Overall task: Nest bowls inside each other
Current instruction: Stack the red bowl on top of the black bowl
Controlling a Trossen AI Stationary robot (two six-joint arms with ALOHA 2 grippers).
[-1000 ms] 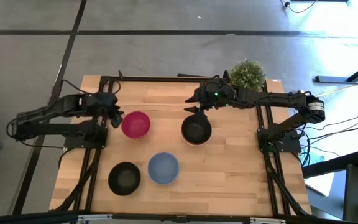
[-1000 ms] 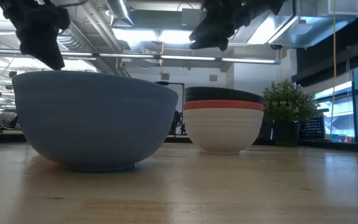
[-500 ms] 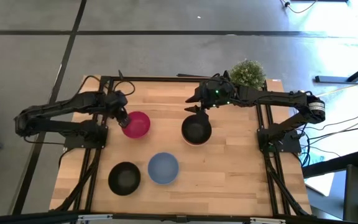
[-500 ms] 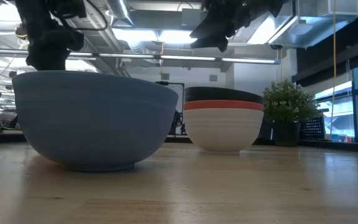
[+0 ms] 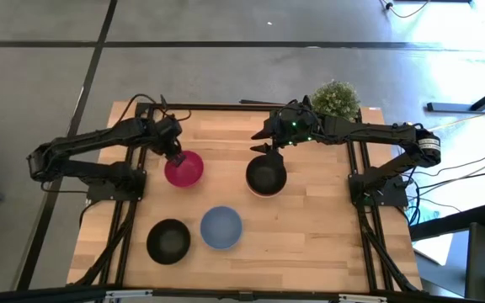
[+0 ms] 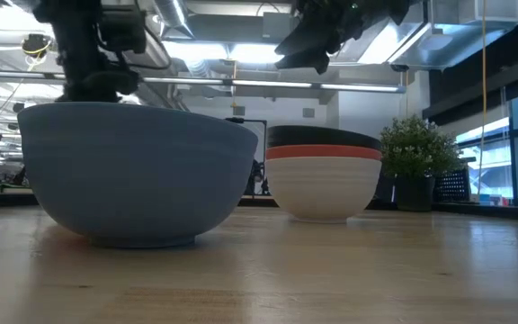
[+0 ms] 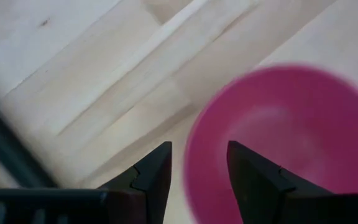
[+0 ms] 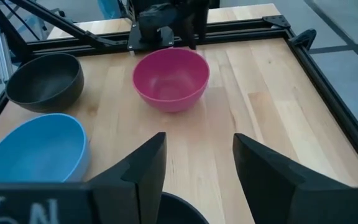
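I should next grab the magenta bowl by its rim [image 7: 191, 155] with my left gripper, to nest it in the stack's black bowl.
The magenta bowl [image 5: 184, 169] stands upright on the table's left half. My left gripper [image 5: 176, 156] hovers open over its far-left rim [image 7: 190, 163]; in the left wrist view one finger is outside the rim and one is over the inside. A stack [image 6: 323, 176] of the white bowl, the red bowl in it and a black bowl [image 5: 266, 176] on top stands right of centre. My right gripper [image 5: 263, 148] is open above the stack's far edge. The blue bowl [image 5: 221, 227] and the second black bowl [image 5: 168, 241] sit near the front.
A small green potted plant [image 5: 335, 98] stands at the far right corner, behind my right arm. Bare wood lies between the magenta bowl and the stack, and along the right front of the table [image 5: 327, 244]. Black frame rails run along both sides.
My left gripper has moved toward the table's right, from beside the magenta bowl until it is over the bowl's far-left rim. The bowls have stayed in place.
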